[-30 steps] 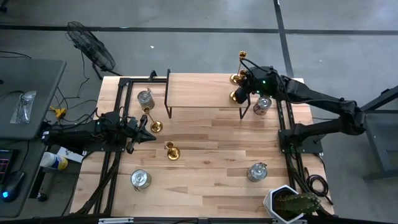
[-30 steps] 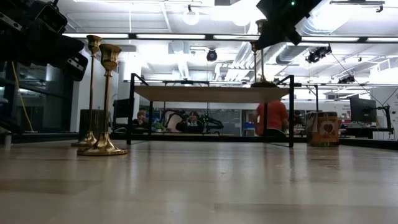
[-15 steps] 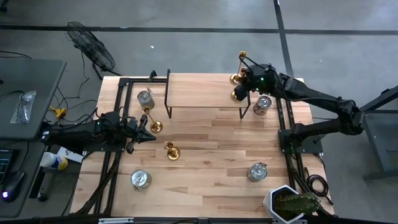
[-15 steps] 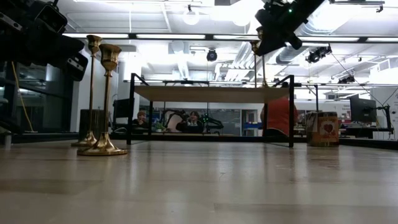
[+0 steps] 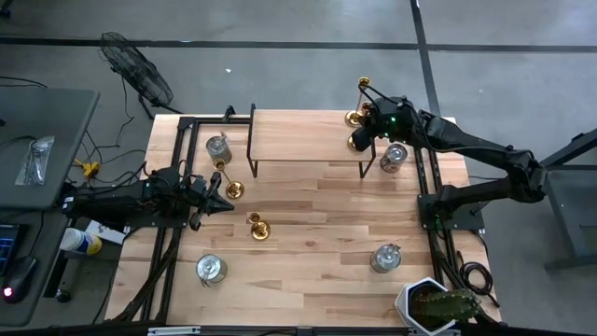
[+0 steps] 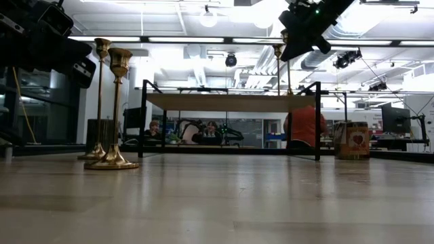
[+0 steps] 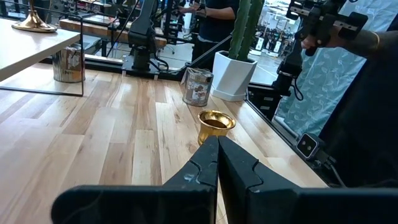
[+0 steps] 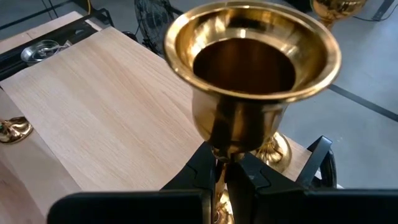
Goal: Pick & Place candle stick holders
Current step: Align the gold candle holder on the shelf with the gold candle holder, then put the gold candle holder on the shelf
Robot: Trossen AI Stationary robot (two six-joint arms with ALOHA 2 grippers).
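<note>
I should release the candle stick holder with my right gripper. The candle stick holder's base (image 5: 353, 144) (image 8: 225, 210) lies flat on the shelf inside the shelf's edge, so the holder would stand.
Two brass candle stick holders (image 5: 233, 189) (image 5: 258, 227) stand on their round bases on the table's left half. A third (image 5: 354, 117) stands on the raised wooden shelf (image 5: 298, 135) near its far right corner. My right gripper (image 5: 370, 126) hovers over the shelf's right end, shut on a fourth candle stick holder (image 8: 252, 81), whose base (image 5: 358, 140) shows over the shelf. My left gripper (image 5: 222, 202) waits shut and level at the table's left side, just short of the nearest holder (image 7: 216, 124). My right gripper pinches the holder's thin stem (image 8: 222, 155) just under its cup between the two fingers. The fingers slant down from the table's right side and lie across the stem. The holder stands about upright. Whether its base touches the shelf, I cannot tell.
Silver lidded jars stand at the far left (image 5: 217, 147), near left (image 5: 210, 269), near right (image 5: 385, 257) and beside the shelf's right leg (image 5: 394, 157). A potted cactus (image 5: 434, 303) sits at the near right corner. People show in the room behind the table.
My right gripper has shifted a little toward the table's far edge over the shelf's right end, carrying the held candle stick holder with it, still shut on the stem.
</note>
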